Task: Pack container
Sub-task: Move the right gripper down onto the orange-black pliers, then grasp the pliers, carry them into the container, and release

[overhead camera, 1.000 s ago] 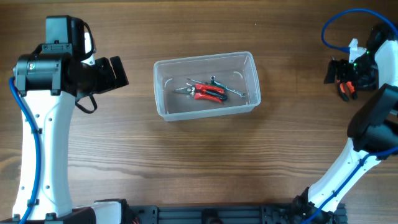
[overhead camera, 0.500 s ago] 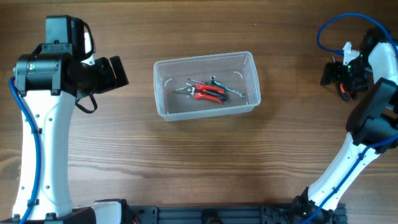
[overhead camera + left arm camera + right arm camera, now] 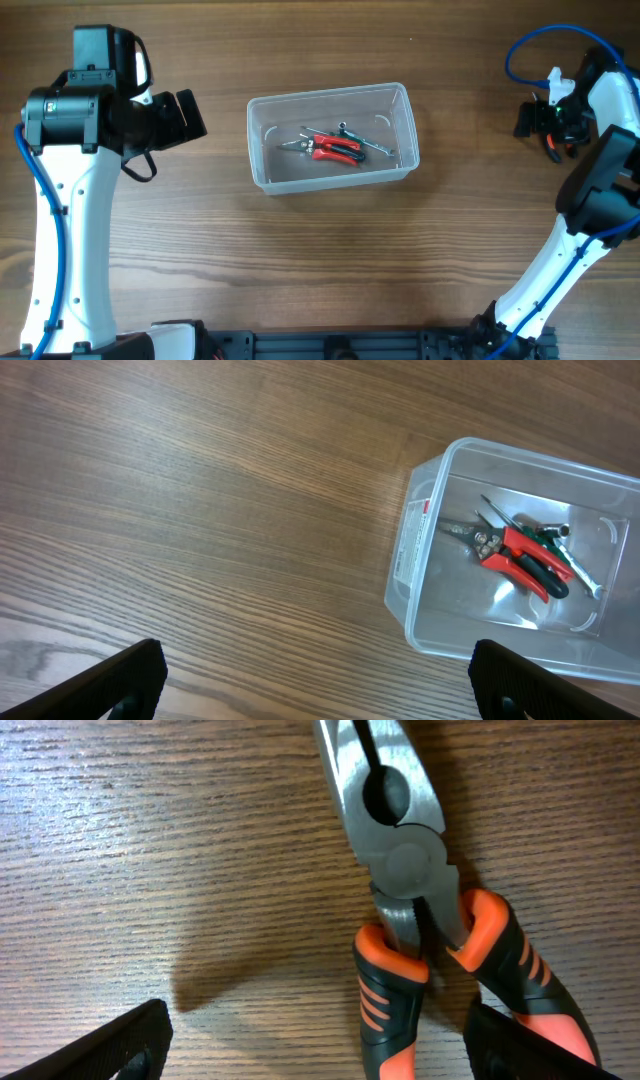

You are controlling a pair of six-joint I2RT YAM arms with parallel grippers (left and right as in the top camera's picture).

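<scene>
The low fingers of my right gripper straddle one handle of the pliers, the inner finger filling the gap to the other handle, so it is time to close now.
The container (image 3: 262, 140) is a clear shallow tub at the table's centre. It holds red-handled cutters (image 3: 333, 149) and a small metal wrench (image 3: 372, 145). It also shows at the right of the left wrist view (image 3: 404, 575), with the cutters (image 3: 520, 555) inside. My left gripper (image 3: 197, 115) is open and empty, to the left of the tub and apart from it. Orange-and-black pliers (image 3: 405, 870) lie on the wood at the far right. My right gripper (image 3: 320, 1055) is open just over them, its fingers on either side of the left handle. In the overhead view it (image 3: 540, 122) hides most of the pliers (image 3: 553, 150).
Bare wooden table (image 3: 330, 260) lies around the tub. The right arm's blue cable (image 3: 530, 45) loops above the right gripper. The left arm's white body (image 3: 70, 230) stands along the left edge.
My right gripper has moved down over the orange pliers. The left arm, the tub and its contents have not moved.
</scene>
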